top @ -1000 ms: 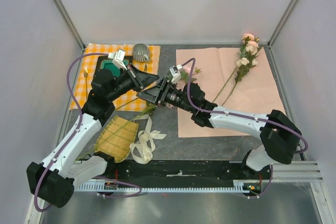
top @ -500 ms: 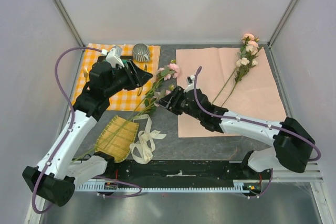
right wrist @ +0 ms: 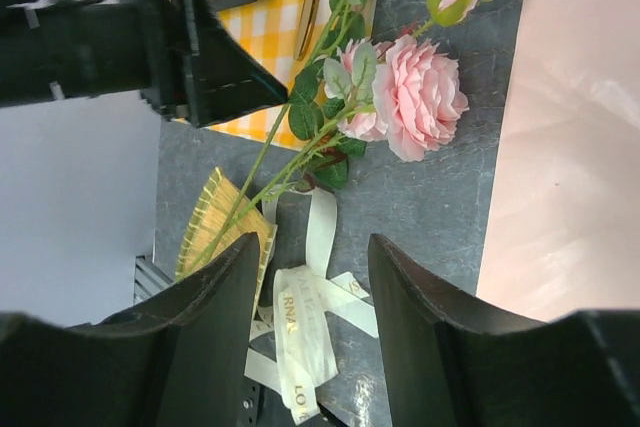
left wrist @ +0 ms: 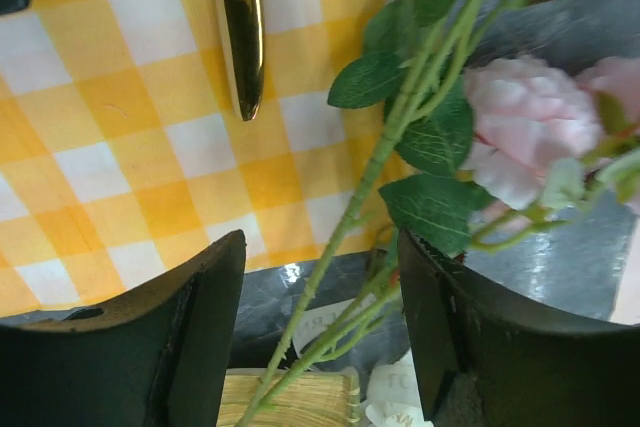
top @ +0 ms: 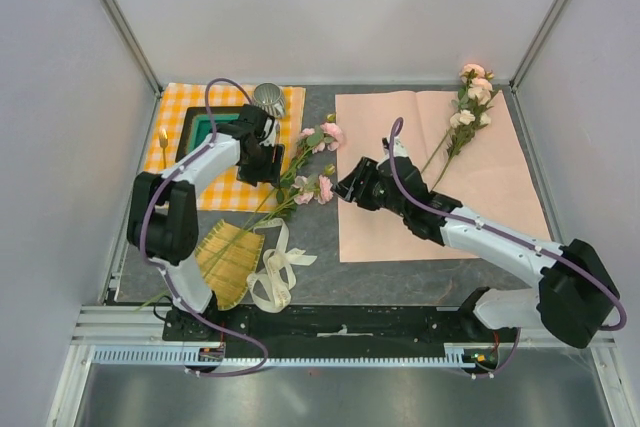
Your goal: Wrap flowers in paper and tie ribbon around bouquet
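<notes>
I should grab its bare green stem [top: 265, 205] with my left gripper. Its pink blooms will then stay free to show above the paper.
One spray of pink flowers [top: 318, 137] lies on the dark table, its long green stems running down-left onto the bamboo mat. My left gripper [top: 268, 159] is open and low over these stems [left wrist: 345, 212], which pass loosely between its fingers [left wrist: 205, 322]. A second spray of flowers [top: 470, 107] rests on the far corner of the pink paper [top: 470, 207]. My right gripper [top: 352, 185] hangs open and holds nothing, over the paper's left edge. Its wrist view looks down on the blooms [right wrist: 415, 97] and the cream ribbon [right wrist: 295, 332]. That ribbon [top: 275, 272] lies looped by the mat.
An orange-checked cloth [top: 225, 192] at back left carries a green tray [top: 205, 127], a metal cup [top: 268, 97] and a gold spoon [left wrist: 240, 27]. The bamboo mat [top: 228, 262] lies at front left. Enclosure walls stand close on three sides.
My left gripper has opened, let go of the flower stems and dropped low by the cloth. The spray now lies on the table. My right gripper has drawn back to the right.
</notes>
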Available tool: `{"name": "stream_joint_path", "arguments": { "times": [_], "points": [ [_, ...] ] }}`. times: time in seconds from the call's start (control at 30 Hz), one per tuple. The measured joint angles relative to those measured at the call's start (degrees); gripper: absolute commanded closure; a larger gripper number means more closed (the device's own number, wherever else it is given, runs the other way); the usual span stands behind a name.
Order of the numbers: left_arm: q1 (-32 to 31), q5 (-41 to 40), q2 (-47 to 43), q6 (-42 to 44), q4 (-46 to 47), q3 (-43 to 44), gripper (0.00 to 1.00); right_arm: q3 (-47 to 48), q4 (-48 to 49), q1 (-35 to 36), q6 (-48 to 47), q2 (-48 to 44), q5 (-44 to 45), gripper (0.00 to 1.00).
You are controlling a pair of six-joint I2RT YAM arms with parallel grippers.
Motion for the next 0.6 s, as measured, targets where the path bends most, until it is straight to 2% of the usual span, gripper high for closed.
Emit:
{"name": "stream_joint_path", "arguments": {
  "times": [0.07, 0.1, 0.37, 0.6],
  "points": [
    [0.11, -0.37, 3.19, 1.22, -1.14, 0.39, 0.34, 0.00, -0.79, -0.31, -1.03, -0.94, -1.01, 0.44],
    [0.13, -0.48, 3.93, 1.81, -1.79, 0.68, 0.38, 0.00, -1.07, -0.44, -1.49, -1.55, -1.49, 0.44],
    [0.13, -0.24, 4.72, 3.54, -1.64, 1.18, 0.50, -0.24, -1.29, -2.01, -3.30, -3.50, -3.85, 0.44],
    [0.13, 0.70, 6.93, 3.80, -1.29, 1.18, 0.50, -0.24, -1.36, -2.54, -4.09, -3.48, -4.92, 0.44]
  ]
}}
